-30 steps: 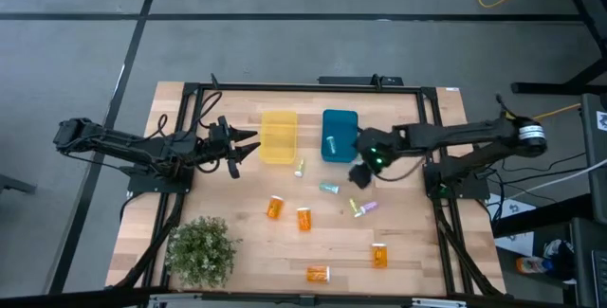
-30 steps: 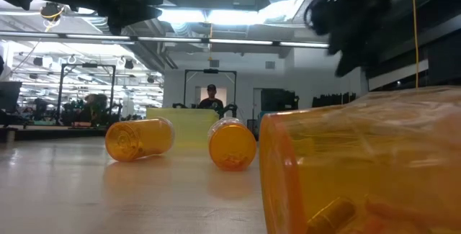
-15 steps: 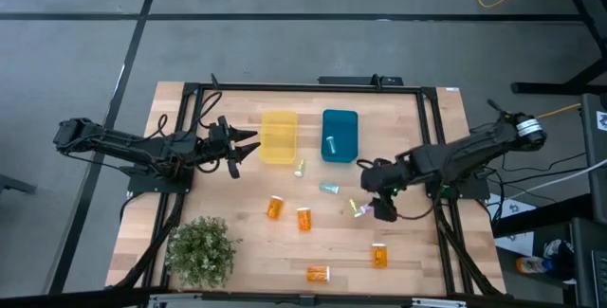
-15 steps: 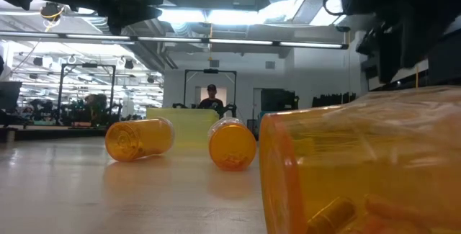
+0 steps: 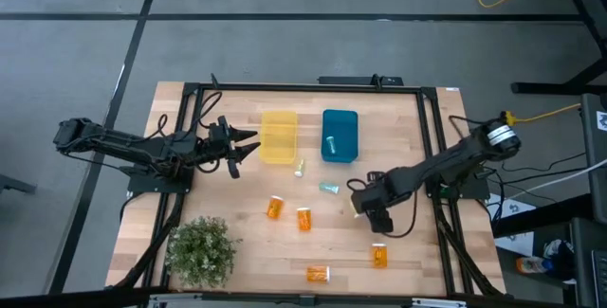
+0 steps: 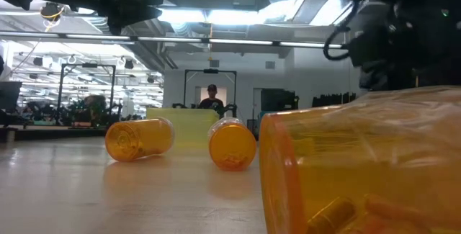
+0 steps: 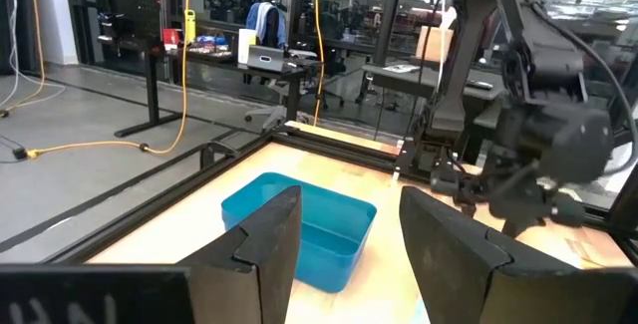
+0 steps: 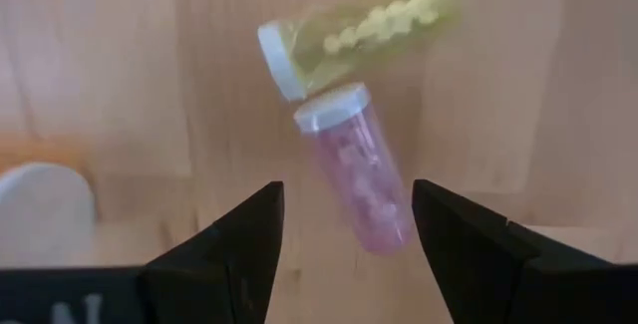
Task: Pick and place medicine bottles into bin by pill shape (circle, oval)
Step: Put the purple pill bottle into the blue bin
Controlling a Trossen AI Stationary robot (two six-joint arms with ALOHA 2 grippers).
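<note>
My right gripper's fingers are still above the bottle's body (image 8: 364, 179) and the table beside the bottle, so it lowers and only then closes on the pink bottle.
My right gripper (image 5: 364, 207) is open over a pink-tinted bottle (image 8: 364, 179) and a yellow-tinted bottle (image 8: 359, 30). They lie on their sides on the table, white caps almost touching. The fingers stand on either side of the pink bottle and touch nothing. My left gripper (image 5: 248, 147) is open and empty beside the yellow bin (image 5: 279, 137). The blue bin (image 5: 340, 123) holds one small bottle (image 5: 331, 143). Another yellow-tinted bottle (image 5: 299, 167), a teal one (image 5: 329, 188) and several orange ones (image 5: 275, 207) (image 5: 304, 218) (image 5: 379, 255) lie on the table.
A potted plant (image 5: 201, 249) stands at the near left. An orange bottle (image 5: 317, 274) lies near the front edge and fills the low view (image 6: 360, 169). Black frame rails (image 5: 432, 118) run along the table's sides. A person stands in the room far behind the table (image 6: 211, 99).
My right gripper has gone from beside the blue bin toward the table's near edge, and now stands over the pink and yellow-tinted bottles. The bottles have stayed where they were.
</note>
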